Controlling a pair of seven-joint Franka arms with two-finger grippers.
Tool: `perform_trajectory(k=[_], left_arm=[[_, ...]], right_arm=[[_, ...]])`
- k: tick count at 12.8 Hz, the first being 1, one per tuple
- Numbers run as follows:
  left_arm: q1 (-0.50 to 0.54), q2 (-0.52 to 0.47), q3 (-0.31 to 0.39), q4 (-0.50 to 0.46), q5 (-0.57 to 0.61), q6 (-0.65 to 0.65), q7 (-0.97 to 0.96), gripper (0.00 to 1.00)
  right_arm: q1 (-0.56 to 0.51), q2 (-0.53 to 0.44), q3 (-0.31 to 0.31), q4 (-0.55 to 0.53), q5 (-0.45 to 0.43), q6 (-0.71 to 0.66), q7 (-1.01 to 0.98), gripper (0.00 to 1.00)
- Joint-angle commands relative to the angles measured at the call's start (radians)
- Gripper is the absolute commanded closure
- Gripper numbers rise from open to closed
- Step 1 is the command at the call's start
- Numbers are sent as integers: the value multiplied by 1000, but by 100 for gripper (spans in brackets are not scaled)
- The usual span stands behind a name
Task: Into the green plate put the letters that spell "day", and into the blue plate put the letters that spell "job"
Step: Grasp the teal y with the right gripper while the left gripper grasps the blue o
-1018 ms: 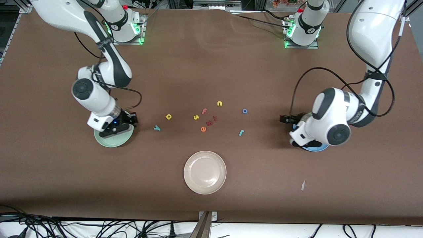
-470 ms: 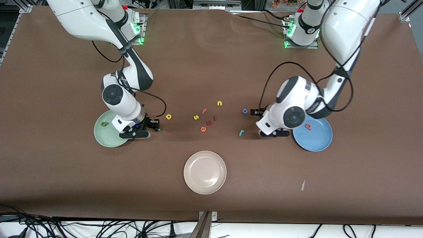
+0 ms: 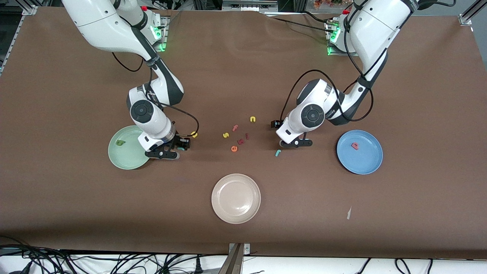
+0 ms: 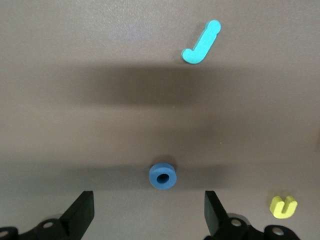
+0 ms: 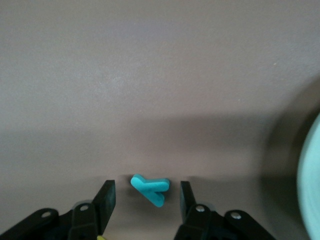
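Observation:
The teal y (image 5: 151, 189) has my right gripper's fingers low at the table on either side of it, so my right gripper needs to close. Closing now would hold it.
The green plate (image 3: 127, 152) lies toward the right arm's end of the table and holds an olive letter (image 3: 121, 143). Beside it my right gripper (image 5: 147, 200) is low over the table, open, with the teal y (image 5: 150, 188) between its fingers, untouched. A yellow bowl letter (image 3: 194, 134) lies close by. The blue plate (image 3: 359, 152) holds a pink letter (image 3: 354, 145). My left gripper (image 4: 149, 217) is wide open just short of the blue o (image 4: 163, 176), which the hand hides in the front view. The teal hook letter (image 3: 278, 153) lies nearer the front camera.
A beige plate (image 3: 236, 198) sits near the front edge. Between the arms lie a yellow s (image 3: 226, 135), pink f (image 3: 235, 128), yellow n (image 3: 252, 119), orange e (image 3: 234, 148) and two red letters (image 3: 241, 141). A white scrap (image 3: 349, 213) lies near the blue plate.
Both arms swung from over their plates toward the table's middle. The right gripper now straddles the teal y; the left has come down at the blue o. The plates' letters are uncovered.

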Motion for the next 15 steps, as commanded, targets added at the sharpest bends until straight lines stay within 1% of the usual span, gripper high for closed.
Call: perform_trajectory(k=[1, 3, 5, 6, 7, 8, 9, 10, 11, 12, 13, 14, 15], left_arm=[[-14, -7, -2, -28, 74, 66, -14, 19], [-33, -1, 1, -31, 88, 71, -40, 19], [-36, 4, 1, -31, 88, 74, -41, 27], [-36, 16, 4, -26, 90, 75, -41, 27], [-36, 16, 4, -26, 90, 75, -41, 27], [-36, 18, 4, -26, 90, 77, -41, 30], [-39, 30, 5, -29, 90, 107, -42, 33], [-39, 42, 6, -29, 90, 132, -42, 34], [-39, 47, 7, -28, 90, 135, -41, 37], [-36, 45, 9, -26, 90, 134, -41, 41], [-37, 47, 9, -28, 90, 134, -41, 48], [-37, 47, 9, -26, 90, 134, -41, 63], [-37, 47, 9, -26, 90, 132, -42, 81]], right_arm=[[27, 30, -16, 16, 12, 28, 10, 39], [29, 32, -19, 15, 12, 29, 10, 42], [29, 41, -20, 15, 12, 31, 10, 42], [29, 42, -20, 15, 12, 31, 10, 43], [29, 44, -20, 13, 12, 36, 10, 46], [29, 44, -23, 12, 12, 36, 12, 47], [29, 45, -23, 13, 10, 36, 10, 51], [29, 45, -25, 12, 10, 36, 10, 54], [29, 47, -25, 13, 10, 36, 7, 58], [29, 47, -26, 12, 10, 36, 4, 61], [29, 47, -29, 12, 10, 36, 3, 61], [29, 47, -32, 12, 10, 36, 1, 61], [29, 47, -32, 13, 8, 36, 0, 63]])
